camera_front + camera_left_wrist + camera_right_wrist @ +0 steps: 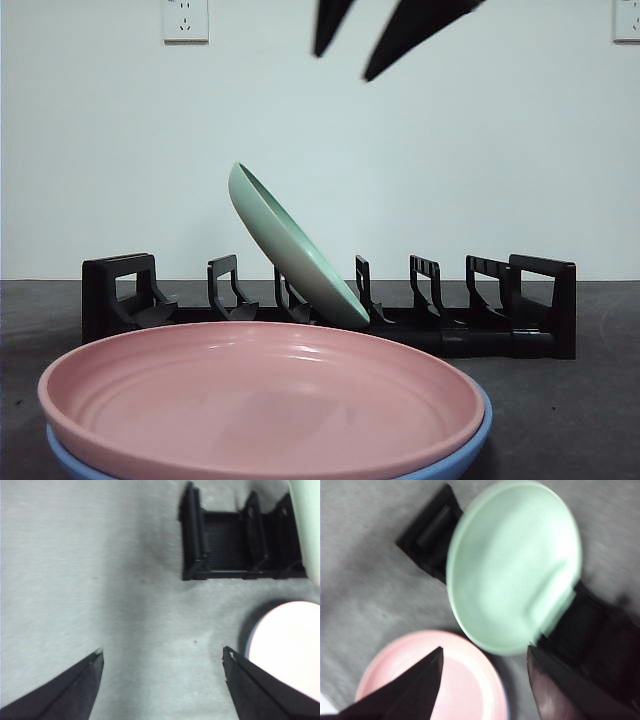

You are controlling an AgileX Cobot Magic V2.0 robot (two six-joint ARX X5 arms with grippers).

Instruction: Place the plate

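The right gripper grabs the pale green plate by its rim (240,172) next, to set it onto the pink plate (260,400).
A pale green plate (290,250) leans tilted in a slot of the black dish rack (120,290), its rim resting against the dividers. My right gripper (344,66) hangs open high above it with nothing between its fingers. In the right wrist view the green plate (515,565) lies just beyond the open right gripper (485,650). A pink plate (260,400) sits on a blue plate (472,452) at the front of the table. My left gripper (163,652) is open over bare table beside the rack's end (220,545).
The rack has several free slots on both sides of the green plate. The pink plate (290,645) shows at the edge of the left wrist view. A wall socket (186,20) is on the white wall behind.
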